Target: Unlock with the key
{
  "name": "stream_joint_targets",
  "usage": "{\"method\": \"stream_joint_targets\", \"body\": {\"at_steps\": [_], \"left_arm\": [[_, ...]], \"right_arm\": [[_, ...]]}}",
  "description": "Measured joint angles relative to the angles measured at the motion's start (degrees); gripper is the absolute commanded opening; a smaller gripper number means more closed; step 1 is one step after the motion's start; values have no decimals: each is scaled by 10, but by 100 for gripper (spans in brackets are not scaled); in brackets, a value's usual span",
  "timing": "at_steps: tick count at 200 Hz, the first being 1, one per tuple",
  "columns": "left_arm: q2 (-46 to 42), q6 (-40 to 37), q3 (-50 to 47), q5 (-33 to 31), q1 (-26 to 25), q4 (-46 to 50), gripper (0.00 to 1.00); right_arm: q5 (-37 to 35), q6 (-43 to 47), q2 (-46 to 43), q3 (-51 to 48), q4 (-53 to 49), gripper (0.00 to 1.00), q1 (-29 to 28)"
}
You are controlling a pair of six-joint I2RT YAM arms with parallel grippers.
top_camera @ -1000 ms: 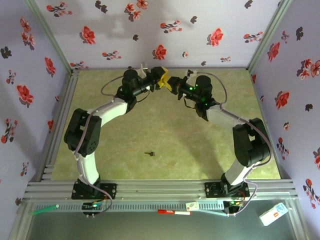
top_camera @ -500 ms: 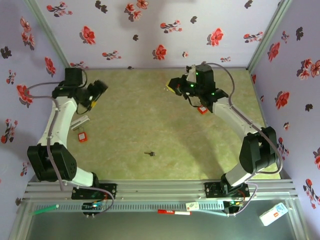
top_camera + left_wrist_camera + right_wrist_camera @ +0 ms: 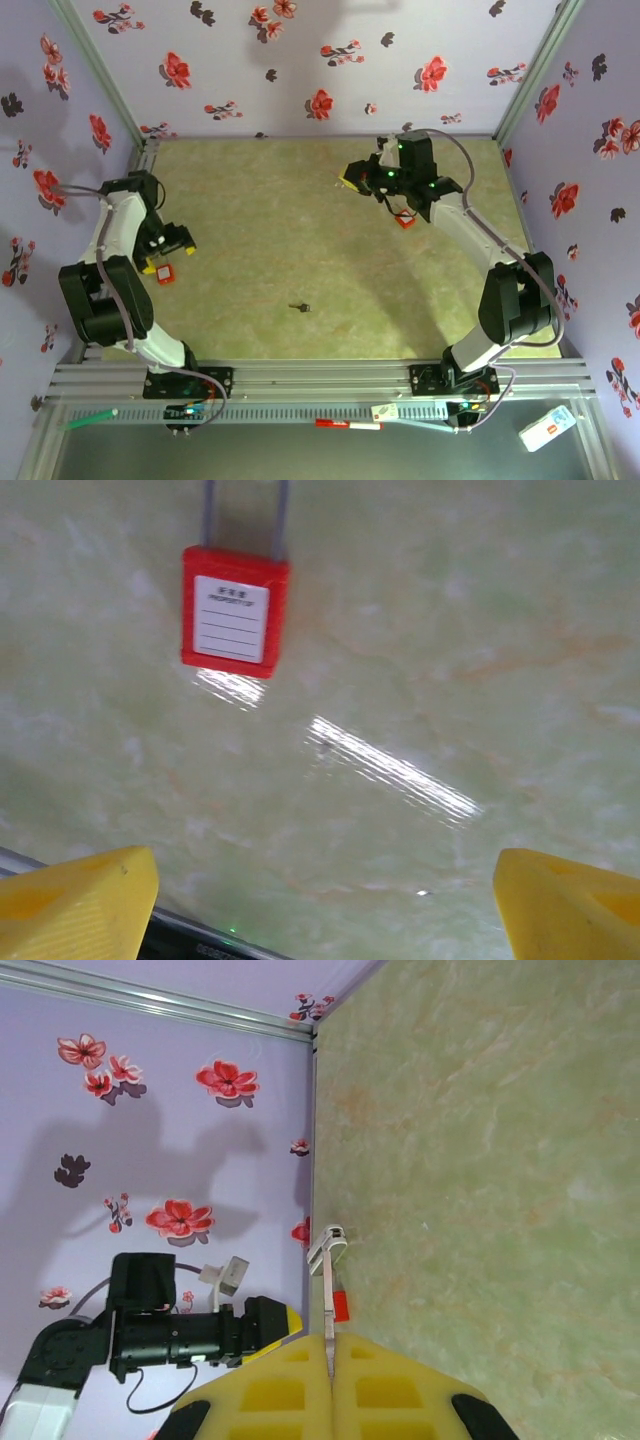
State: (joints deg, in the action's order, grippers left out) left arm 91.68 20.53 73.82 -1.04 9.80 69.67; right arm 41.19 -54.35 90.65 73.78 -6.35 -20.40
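I should next grab the red padlock with my left gripper by the two side edges of its body. The shackle and the opposite end will then stay free to unlock with the key (image 3: 299, 307).
The key (image 3: 299, 307), tiny and dark, lies alone on the green table (image 3: 300, 250), nearer the front edge. My left gripper (image 3: 168, 255) hangs open at the table's left side, just behind a red padlock (image 3: 165, 273). In the left wrist view that padlock (image 3: 235, 620) lies label up ahead of the left gripper (image 3: 335, 905), apart from its yellow fingertips (image 3: 80, 900). My right gripper (image 3: 350, 180) is at the back middle, shut (image 3: 329, 1345) on a thin metal strip (image 3: 326, 1305) that sticks out; I cannot tell what it is. A second red padlock (image 3: 404, 220) lies by the right arm.
Flowered purple walls (image 3: 300, 70) close the table on three sides. An aluminium rail (image 3: 320, 378) runs along the near edge. A small grey-white piece (image 3: 327, 1243) lies by the left wall near the left arm (image 3: 180, 1335).
The left arm swung away from the right gripper at the back middle to the left side and came down by the padlock, its jaws wider. The right gripper barely shifted and stayed shut.
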Motion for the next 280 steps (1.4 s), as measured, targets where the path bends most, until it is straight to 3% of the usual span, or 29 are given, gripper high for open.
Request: {"method": "stream_joint_targets", "body": {"at_steps": [90,175,280], "left_arm": [[96,-101,-87,41,96,-143,78],[123,-131,-87,36,97,-223,68],[126,-137,-91,18,97,-232,55]], "right_arm": [[2,-1,0,-22,-7,0,7],[1,-8,0,-29,-6,0,7],[-3,-17,0,-29,-3,0,7]]}}
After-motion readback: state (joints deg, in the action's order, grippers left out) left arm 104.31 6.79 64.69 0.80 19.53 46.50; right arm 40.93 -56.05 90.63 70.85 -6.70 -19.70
